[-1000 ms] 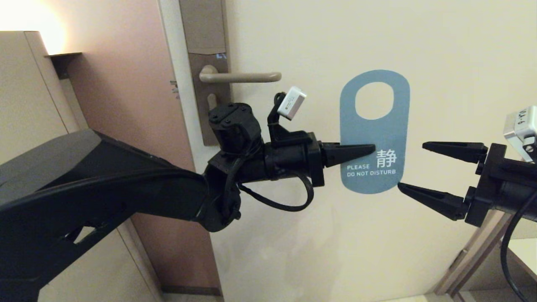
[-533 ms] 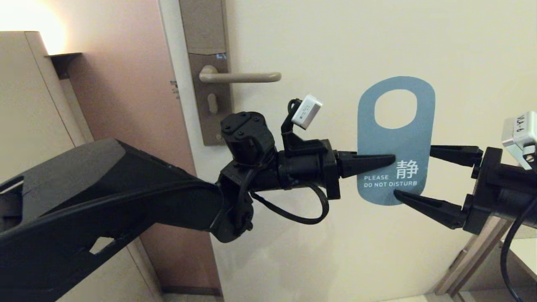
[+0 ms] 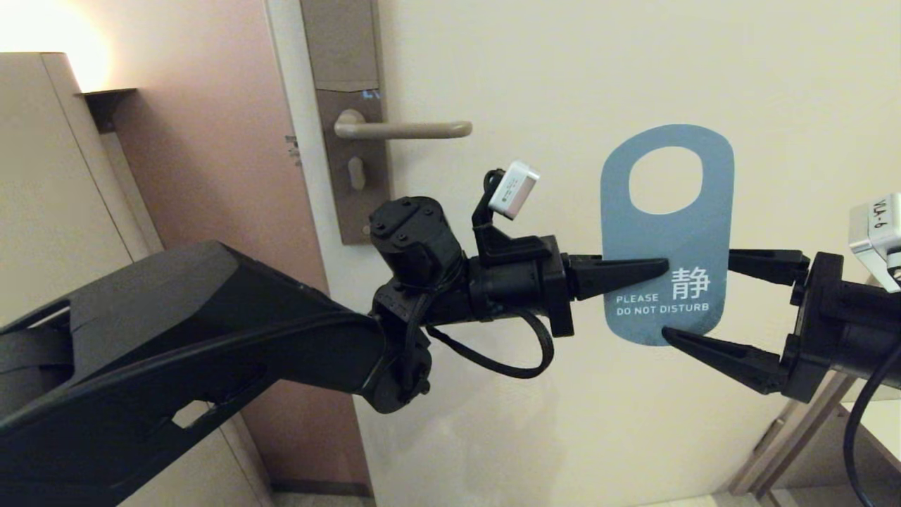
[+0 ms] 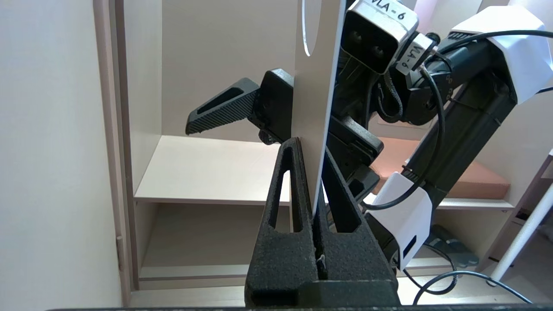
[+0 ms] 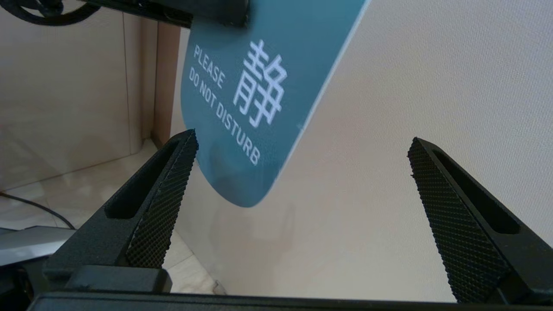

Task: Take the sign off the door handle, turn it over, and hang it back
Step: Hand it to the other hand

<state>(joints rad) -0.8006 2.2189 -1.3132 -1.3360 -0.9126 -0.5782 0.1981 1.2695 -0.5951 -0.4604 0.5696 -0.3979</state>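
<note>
The sign needs to be turned over and hung back on the door handle [image 3: 408, 129], so my right gripper needs to grab it by its printed lower end [image 3: 688, 314] next.
The sign [image 3: 665, 232] shows its blue "PLEASE DO NOT DISTURB" face and hangs upright in the air in front of the door, well right of the door handle [image 3: 408, 129]. My left gripper [image 3: 660, 267] is shut on the sign's left edge at mid-height. In the left wrist view the sign [image 4: 313, 99] is edge-on between the fingers [image 4: 287, 181]. My right gripper [image 3: 698, 296] is open. Its jaws stand behind and in front of the sign's lower right part without touching it. In the right wrist view the sign [image 5: 242, 99] hangs close to one finger [image 5: 168, 185].
The handle sits on a tall brownish lock plate [image 3: 350, 176] at the cream door's [image 3: 535, 63] left edge. A pinkish wall panel [image 3: 211, 176] and a beige cabinet [image 3: 42, 183] stand left. A shelf unit [image 4: 207, 168] lies behind my right arm.
My left gripper has carried the sign to the right, away from the handle. The sign's lower right part now lies between my right gripper's open jaws.
</note>
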